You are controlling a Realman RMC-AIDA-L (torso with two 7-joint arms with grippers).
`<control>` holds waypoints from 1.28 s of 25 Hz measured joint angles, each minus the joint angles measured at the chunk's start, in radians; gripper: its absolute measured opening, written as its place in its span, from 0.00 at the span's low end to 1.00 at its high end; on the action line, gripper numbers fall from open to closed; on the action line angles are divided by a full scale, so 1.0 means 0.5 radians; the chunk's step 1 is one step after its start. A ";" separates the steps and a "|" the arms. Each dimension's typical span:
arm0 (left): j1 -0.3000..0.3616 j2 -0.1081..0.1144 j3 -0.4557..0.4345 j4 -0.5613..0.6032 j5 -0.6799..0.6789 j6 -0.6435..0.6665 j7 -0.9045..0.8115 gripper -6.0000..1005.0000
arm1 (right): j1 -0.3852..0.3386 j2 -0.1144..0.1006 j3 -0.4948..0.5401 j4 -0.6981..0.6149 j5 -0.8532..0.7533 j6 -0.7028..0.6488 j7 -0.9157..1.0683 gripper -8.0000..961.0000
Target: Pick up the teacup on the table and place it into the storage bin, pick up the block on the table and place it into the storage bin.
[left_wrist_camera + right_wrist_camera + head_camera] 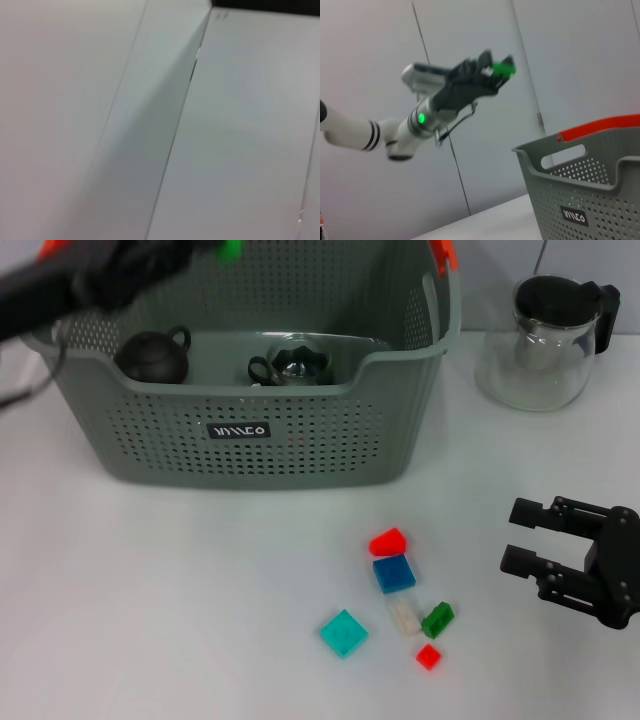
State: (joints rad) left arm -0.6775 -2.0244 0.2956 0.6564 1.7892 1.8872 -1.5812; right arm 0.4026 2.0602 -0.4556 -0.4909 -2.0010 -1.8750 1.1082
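Observation:
The green block [232, 250] is high above the storage bin's bottom, so my left gripper needs to lower the block farther in before letting go of it.
The grey perforated storage bin [300, 455] fills the back left of the table, also seen in the right wrist view as storage bin [600, 195]. My left gripper [222, 250] hangs high over its far side, shut on a small green block [232, 250]; the right wrist view shows that left gripper [495, 72] and green block [503, 67] in the air. A glass teacup [290, 363] lies inside the bin beside a dark brown pot [155, 355]. My right gripper [512, 535] hovers open low at the right, beside the loose blocks.
Loose blocks lie in front of the bin: red [388, 541], blue [394, 573], cyan [344, 632], white [404, 617], dark green [437, 619] and small red [428, 656]. A glass pitcher [545, 345] with a black lid stands at the back right. The left wrist view shows only bare wall panels.

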 joint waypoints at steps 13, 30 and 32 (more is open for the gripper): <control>-0.217 -0.015 1.092 0.560 0.775 -1.443 -1.113 0.42 | 0.004 0.000 0.003 0.000 0.002 0.001 0.005 0.64; 0.325 -0.137 0.517 0.365 -0.595 -0.672 -0.056 0.77 | 0.005 0.004 0.012 0.000 0.002 0.017 0.004 0.64; 0.380 -0.110 0.296 0.245 -0.615 -0.342 0.074 0.82 | 0.012 0.003 0.017 0.000 0.002 0.017 0.004 0.64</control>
State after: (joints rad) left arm -0.4876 -2.0793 0.4436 0.7788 1.4819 1.7163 -1.5440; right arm 0.4087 2.0618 -0.4469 -0.4908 -2.0002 -1.8666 1.1104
